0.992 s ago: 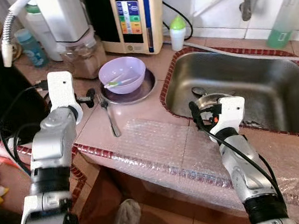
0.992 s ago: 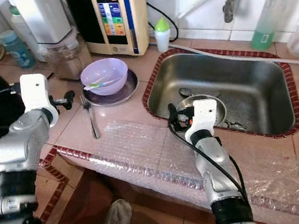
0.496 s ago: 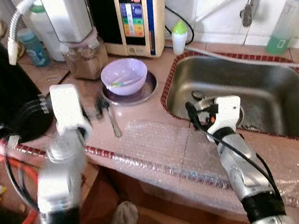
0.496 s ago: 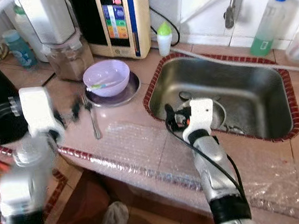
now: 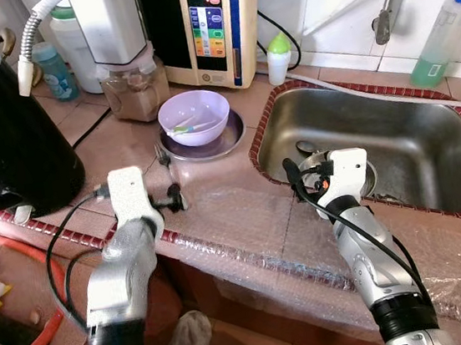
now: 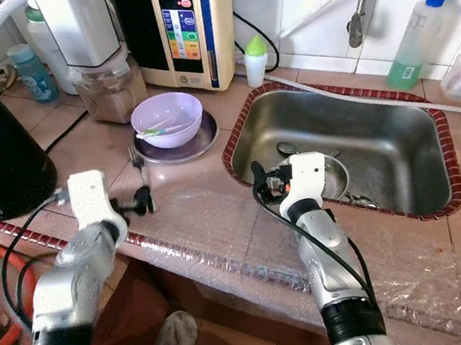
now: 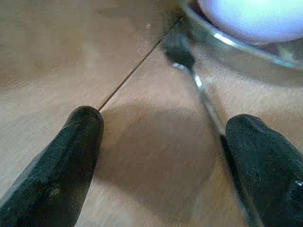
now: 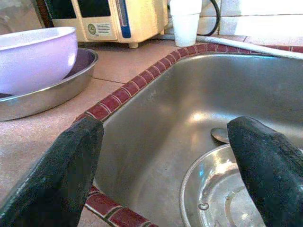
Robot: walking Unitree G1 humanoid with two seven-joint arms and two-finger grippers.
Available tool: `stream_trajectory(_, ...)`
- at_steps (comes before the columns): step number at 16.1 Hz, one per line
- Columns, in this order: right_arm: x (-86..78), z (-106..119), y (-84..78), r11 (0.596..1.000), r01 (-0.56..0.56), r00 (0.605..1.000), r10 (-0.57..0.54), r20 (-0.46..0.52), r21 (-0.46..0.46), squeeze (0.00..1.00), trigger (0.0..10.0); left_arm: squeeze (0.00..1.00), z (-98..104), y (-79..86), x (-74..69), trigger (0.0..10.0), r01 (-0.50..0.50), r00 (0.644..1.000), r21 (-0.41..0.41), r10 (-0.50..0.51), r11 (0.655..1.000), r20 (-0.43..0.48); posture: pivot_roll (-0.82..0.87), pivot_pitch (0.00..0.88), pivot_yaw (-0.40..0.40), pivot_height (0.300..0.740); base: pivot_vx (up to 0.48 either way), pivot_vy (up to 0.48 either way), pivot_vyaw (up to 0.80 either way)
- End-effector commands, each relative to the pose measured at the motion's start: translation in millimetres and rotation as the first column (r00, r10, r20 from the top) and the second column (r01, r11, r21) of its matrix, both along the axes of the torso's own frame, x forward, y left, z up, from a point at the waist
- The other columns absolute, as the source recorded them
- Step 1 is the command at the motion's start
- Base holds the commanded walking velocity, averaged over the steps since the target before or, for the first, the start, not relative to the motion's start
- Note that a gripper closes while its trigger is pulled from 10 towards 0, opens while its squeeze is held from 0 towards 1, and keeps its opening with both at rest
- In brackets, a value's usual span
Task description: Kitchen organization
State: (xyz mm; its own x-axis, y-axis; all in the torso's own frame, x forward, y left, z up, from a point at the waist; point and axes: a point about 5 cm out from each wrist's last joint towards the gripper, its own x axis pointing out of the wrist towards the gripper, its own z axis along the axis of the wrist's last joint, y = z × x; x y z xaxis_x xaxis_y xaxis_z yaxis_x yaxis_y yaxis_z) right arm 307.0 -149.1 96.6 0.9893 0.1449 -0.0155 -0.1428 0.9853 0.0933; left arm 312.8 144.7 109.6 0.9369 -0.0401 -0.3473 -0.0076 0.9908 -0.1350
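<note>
I will next pick up the fork by its slim handle with my left gripper. The fork's teeth point toward the steel plate.
A metal fork lies on the tiled counter beside a steel plate that carries a purple bowl with a green-handled utensil inside. My left gripper is low over the fork's handle end and open. In the left wrist view the fork runs along one finger without being pinched, and the left gripper has bare tile between its fingers. My right gripper hovers open at the sink's left rim; in its wrist view the right gripper faces into the sink.
The steel sink holds a round metal dish and a spoon. A black kettle, blender jar, water machine, small bottle and soap bottle line the back. Bubble wrap covers the counter's front edge.
My left arm has dropped and swung toward the counter's front, bringing its gripper down over the fork's handle. The right arm holds its place at the sink rim. The camera shifted slightly.
</note>
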Motion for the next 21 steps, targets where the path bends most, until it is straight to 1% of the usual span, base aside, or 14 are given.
stream_trajectory(1, -0.5, 1, -0.4, 1.0, -0.001, 1.0, 0.001, 0.01, -0.004, 0.0, 10.0, 0.0, 1, -1.5, 7.3, 10.0, 0.011, 1.0, 0.005, -0.011, 1.0, 0.006, -0.01, 0.0, 0.052, 0.74, 0.0, 0.0, 0.0)
stream_trajectory(4, -3.1, 1, -2.6, 1.0, 0.015, 1.0, -0.015, 0.015, -0.005, 0.0, 10.0, 0.0, 9, -8.6, 25.1, 10.0, 0.038, 0.999, 0.019, -0.038, 0.999, 0.037, -0.03, 0.0, 0.068, 0.74, 0.0, 0.0, 0.0)
stream_trajectory(6, -3.8, 1, -4.0, 1.0, 0.024, 1.0, -0.024, 0.014, -0.005, 0.0, 10.0, 0.0, 10, -11.2, 29.2, 10.0, 0.043, 0.999, 0.027, -0.043, 0.999, 0.03, -0.03, 0.0, 0.071, 0.74, 0.0, 0.0, 0.0)
stream_trajectory(7, -4.0, 1, -4.3, 1.0, 0.026, 1.0, -0.026, 0.014, -0.005, 0.0, 10.0, 0.0, 6, -12.0, 30.1, 10.0, 0.044, 0.999, 0.036, -0.044, 0.998, 0.007, -0.03, 0.0, 0.071, 0.74, 0.0, 0.0, 0.0)
stream_trajectory(8, -4.0, 1, -4.4, 1.0, 0.028, 1.0, -0.028, 0.014, -0.005, 0.0, 10.0, 0.0, -4, -12.3, 28.5, 9.8, 0.058, 0.996, 0.068, -0.053, 0.996, -0.068, -0.03, 0.0, 0.071, 0.74, 0.0, 0.0, 0.0)
stream_trajectory(9, -4.3, 1, -4.8, 1.0, 0.029, 0.999, -0.029, 0.014, -0.005, 0.0, 10.0, 0.0, -9, -11.4, 27.0, 4.9, 0.044, 0.994, 0.051, -0.039, 0.998, -0.098, -0.04, 0.0, 0.077, 0.74, 0.0, 0.0, 0.0)
stream_trajectory(10, -4.0, 1, -5.5, 0.999, 0.032, 0.999, -0.032, 0.015, -0.005, 0.0, 10.0, 0.0, -17, -10.8, 25.4, 0.0, 0.06, 0.989, 0.043, -0.053, 0.997, -0.137, -0.04, 0.0, 0.079, 0.74, 0.0, 0.0, 0.0)
stream_trajectory(12, -3.3, 2, -6.0, 0.999, 0.037, 0.999, -0.036, 0.016, -0.005, 0.0, 10.0, 0.0, -25, -7.5, 23.2, 0.0, 0.076, 0.983, 0.05, -0.066, 0.996, -0.172, -0.04, 0.0, 0.084, 0.74, 0.0, 0.0, 0.0)
stream_trajectory(14, -3.0, 2, -6.0, 0.999, 0.038, 0.999, -0.038, 0.017, -0.006, 0.0, 10.0, 0.0, -29, -3.6, 22.9, 0.0, 0.071, 0.98, 0.044, -0.061, 0.997, -0.188, -0.04, 0.0, 0.086, 0.74, 0.0, 0.0, 0.0)
stream_trajectory(16, -3.0, 2, -6.1, 0.999, 0.041, 0.999, -0.041, 0.018, -0.005, 0.0, 10.0, 0.0, -30, -1.5, 24.3, 0.0, 0.075, 0.98, 0.057, -0.063, 0.996, -0.19, -0.04, 0.0, 0.087, 0.74, 0.0, 0.0, 0.0)
stream_trajectory(21, -1.7, 1, -6.7, 0.999, 0.04, 0.999, -0.04, 0.015, -0.006, 0.0, 10.0, 0.0, -32, 0.7, 23.5, 0.0, 0.092, 0.978, 0.049, -0.081, 0.995, -0.192, -0.03, 0.0, 0.084, 0.74, 0.0, 0.0, 0.0)
